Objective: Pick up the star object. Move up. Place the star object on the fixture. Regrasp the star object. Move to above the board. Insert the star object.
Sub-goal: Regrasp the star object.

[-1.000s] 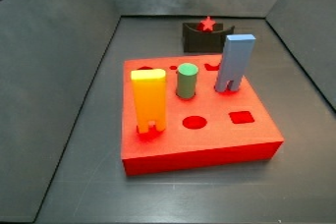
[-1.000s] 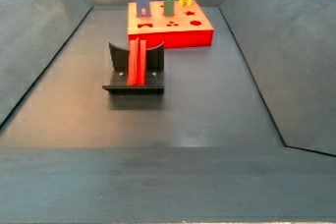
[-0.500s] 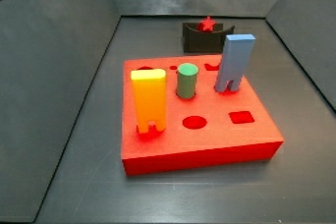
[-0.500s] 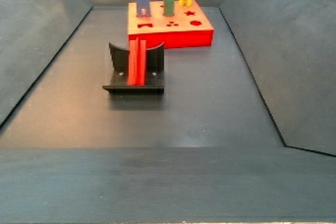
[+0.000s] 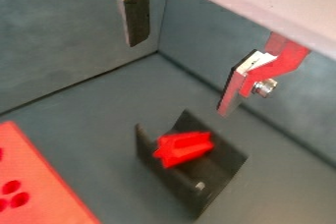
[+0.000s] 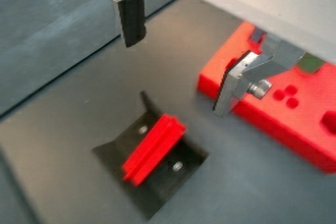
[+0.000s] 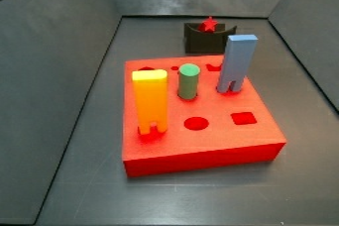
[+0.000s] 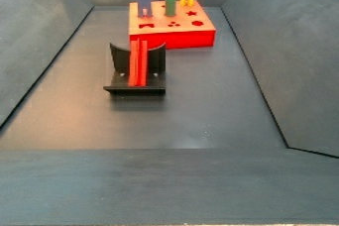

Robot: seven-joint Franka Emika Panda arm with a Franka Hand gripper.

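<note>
My gripper grabs the star object by its end that sticks out of the fixture's notch next, since that end is free for the fingers while the open black fixture supports the rest of the object.
The star object (image 5: 182, 146) (image 6: 153, 149), a small red peg, lies along the notch of the black fixture (image 5: 218, 172) (image 6: 116, 147). My gripper (image 5: 180, 76) (image 6: 179, 73) hangs above it, open, with nothing between its fingers (image 5: 134, 17) (image 6: 130, 17). In both side views the star object (image 7: 208, 23) (image 8: 137, 63) rests on the fixture (image 7: 201, 40) (image 8: 133, 89), and the gripper's fingertips show at the top edge of one of them. The red board (image 7: 199, 141) (image 8: 179, 37) (image 6: 282, 100) lies a short way from the fixture.
Three pegs stand in the board: a tall orange-yellow slotted peg (image 7: 151, 101), a green cylinder (image 7: 189, 81) and a blue-grey peg (image 7: 239, 61). Round and square holes show in the board's top. Sloping dark walls enclose the floor.
</note>
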